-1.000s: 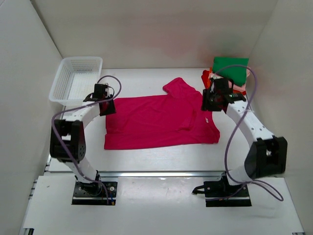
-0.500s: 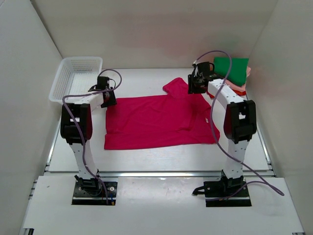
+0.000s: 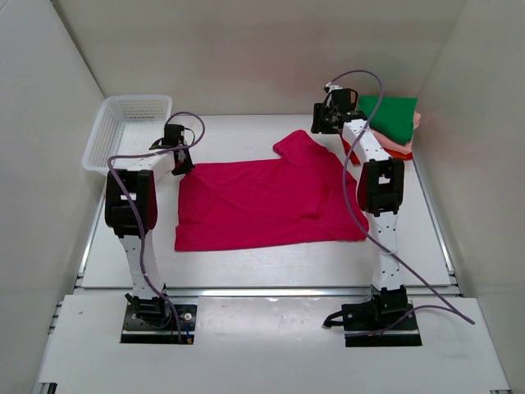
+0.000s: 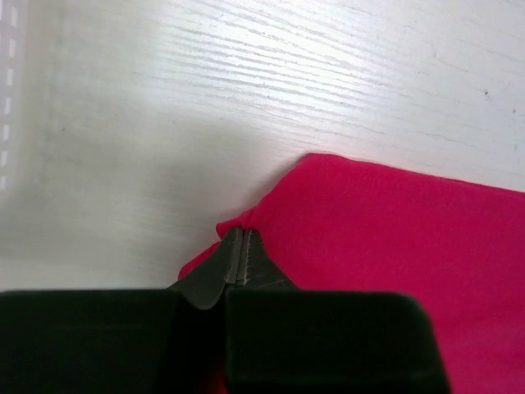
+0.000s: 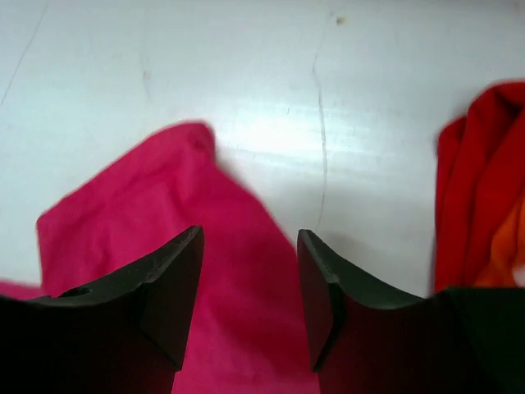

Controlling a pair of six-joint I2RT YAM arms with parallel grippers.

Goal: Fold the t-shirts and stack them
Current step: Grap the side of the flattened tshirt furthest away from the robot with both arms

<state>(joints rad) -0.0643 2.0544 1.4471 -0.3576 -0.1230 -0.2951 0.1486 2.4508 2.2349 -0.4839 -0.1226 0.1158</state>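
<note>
The magenta-pink t-shirt's far side should be folded over its near side next, so my right gripper should grab the t-shirt's far sleeve by its edge.
A magenta-pink t-shirt (image 3: 262,201) lies spread flat across the middle of the table, one sleeve pointing to the back. My left gripper (image 3: 181,163) sits low at the shirt's far left corner. In the left wrist view its jaws (image 4: 240,246) are pressed together with a small fold of the magenta cloth (image 4: 385,246) pinched at their tips. My right gripper (image 3: 322,123) hovers open at the far sleeve. In the right wrist view its fingers (image 5: 250,246) straddle the sleeve's edge (image 5: 164,238) with nothing between them. Folded t-shirts are stacked at the back right, green (image 3: 390,115) on top.
A white mesh basket (image 3: 123,135) stands at the back left, just beyond my left gripper. The stack's red (image 5: 480,180) and orange (image 5: 513,246) layers lie close to the right of my right gripper. White walls close in the table on three sides.
My left gripper has shut on the shirt's far left corner. My right arm has stretched further back, from the shirt's right side to the far sleeve, with its jaws a little wider.
</note>
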